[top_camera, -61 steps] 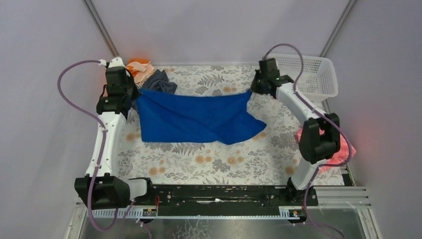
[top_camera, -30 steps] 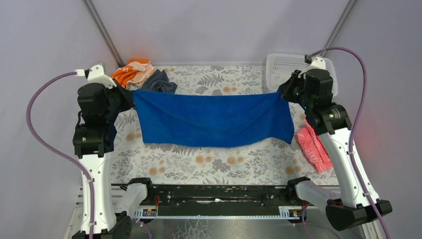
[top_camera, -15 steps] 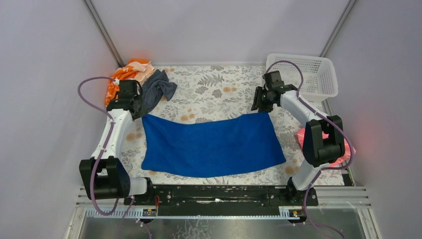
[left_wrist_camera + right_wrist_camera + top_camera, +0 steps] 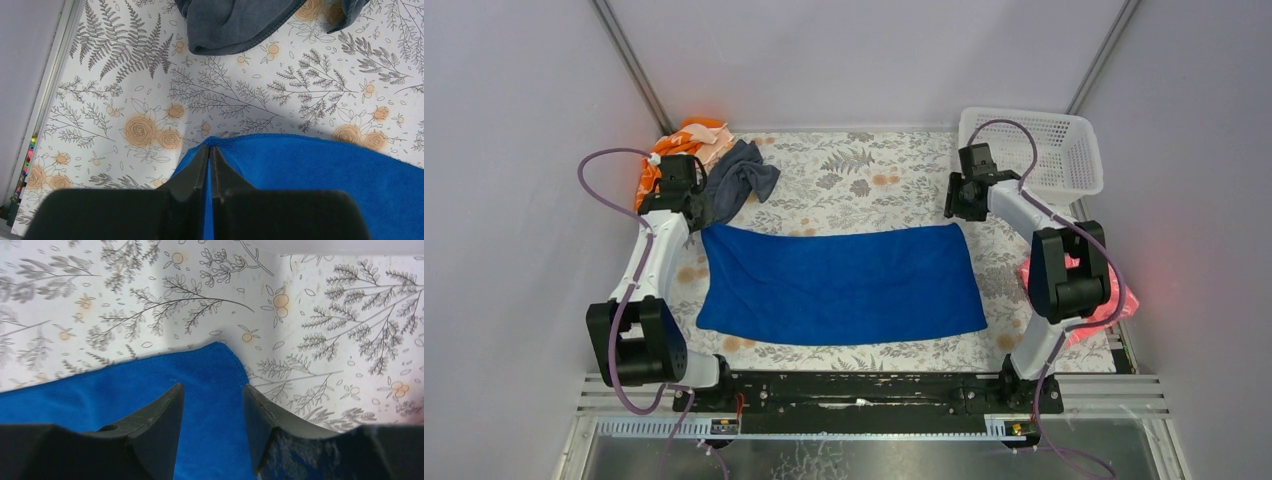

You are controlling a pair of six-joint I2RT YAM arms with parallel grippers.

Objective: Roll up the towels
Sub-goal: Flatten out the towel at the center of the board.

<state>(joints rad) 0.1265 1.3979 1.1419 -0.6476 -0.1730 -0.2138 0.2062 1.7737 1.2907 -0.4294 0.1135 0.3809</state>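
I will next grab the blue towel's free far corner with my right gripper, matching my left gripper's corner, to fold the towel's far edge evenly for rolling.
The blue towel lies spread flat across the middle of the flowered table. My left gripper is at its far left corner and is shut on that corner, with blue cloth showing between the fingers. My right gripper hovers over the far right corner, jaws open, with the cloth lying loose beneath them. The dark grey towel lies crumpled at the back left, just beyond the left gripper, and its edge shows in the left wrist view.
A white mesh basket stands at the back right, close behind the right arm. Orange cloths are heaped in the back left corner. A pink cloth lies at the right edge beside the right arm's elbow.
The blue towel, held stretched in the air a second ago, now lies flat on the table. My right gripper opened and let go of its corner. The left still grips its corner.
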